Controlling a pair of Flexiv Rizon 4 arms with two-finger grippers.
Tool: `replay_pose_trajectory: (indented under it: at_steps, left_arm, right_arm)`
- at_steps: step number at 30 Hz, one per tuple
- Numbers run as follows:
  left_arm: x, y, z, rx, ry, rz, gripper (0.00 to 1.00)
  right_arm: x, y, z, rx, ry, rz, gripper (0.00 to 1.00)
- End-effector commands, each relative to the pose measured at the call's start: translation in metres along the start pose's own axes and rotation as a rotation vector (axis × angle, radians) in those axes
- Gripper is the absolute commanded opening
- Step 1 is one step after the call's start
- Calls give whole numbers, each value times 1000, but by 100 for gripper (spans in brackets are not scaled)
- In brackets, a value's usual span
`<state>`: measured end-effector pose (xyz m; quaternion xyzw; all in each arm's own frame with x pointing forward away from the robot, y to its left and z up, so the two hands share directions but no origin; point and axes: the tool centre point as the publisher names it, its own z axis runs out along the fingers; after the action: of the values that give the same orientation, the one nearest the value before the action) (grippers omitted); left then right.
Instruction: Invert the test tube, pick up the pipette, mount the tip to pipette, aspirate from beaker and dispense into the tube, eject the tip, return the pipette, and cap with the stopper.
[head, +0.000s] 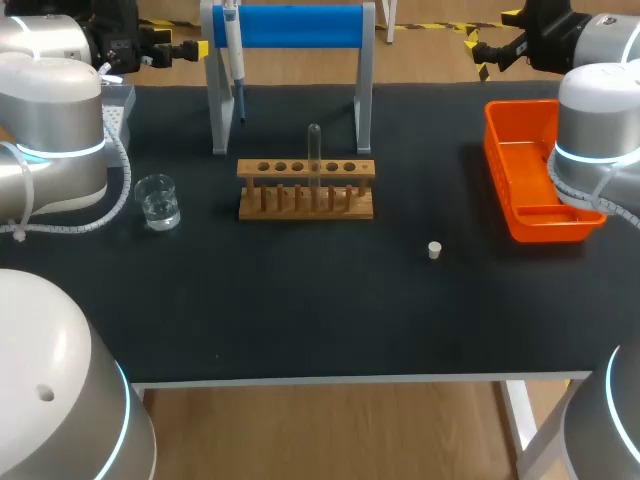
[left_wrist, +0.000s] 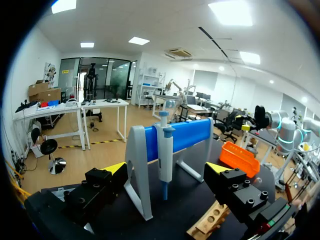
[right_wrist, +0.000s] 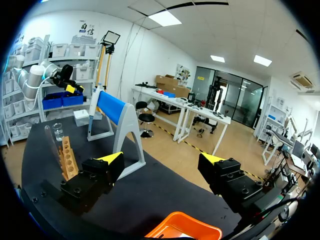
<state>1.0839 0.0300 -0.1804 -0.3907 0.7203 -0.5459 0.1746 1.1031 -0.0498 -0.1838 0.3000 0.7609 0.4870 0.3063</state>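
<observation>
I should next use my right gripper to grab the test tube by its exposed rounded end (head: 314, 137) (right_wrist: 49, 134), because the tube's lower half sits over one of the wooden rack's pegs. Then I can turn the test tube so that its opening faces up.
A clear test tube (head: 314, 150) stands in the wooden rack (head: 305, 190) with its rounded, closed end up; the right wrist view shows the tube (right_wrist: 50, 137) in the rack (right_wrist: 67, 157) too. The pipette (head: 232, 45) hangs on the blue-barred stand (head: 290, 25). My left gripper (head: 190, 47) is high at the back left, open, and the pipette (left_wrist: 165, 157) hangs just ahead of the left gripper (left_wrist: 166, 170). A beaker (head: 158, 200) of water stands left of the rack. The white stopper (head: 434, 250) lies on the mat. My right gripper (head: 480, 52), open and empty, is high at the back right.
An orange tray (head: 530, 170) sits at the right side of the table, under my right gripper (right_wrist: 162, 160). A grey tip box (head: 118, 100) is partly hidden behind my left arm. Black mat (head: 320, 320) covers the whole table.
</observation>
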Motion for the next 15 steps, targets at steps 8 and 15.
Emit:
replay_pose_trajectory:
  at_steps: [8, 15]
  left_arm:
    - [0, 1, 0, 2, -1, 0, 100]
    - [0, 1, 0, 2, -1, 0, 100]
  right_arm:
    - [0, 0, 0, 0, 0, 0, 100]
    - [3, -1, -3, -3, 12, -8, 100]
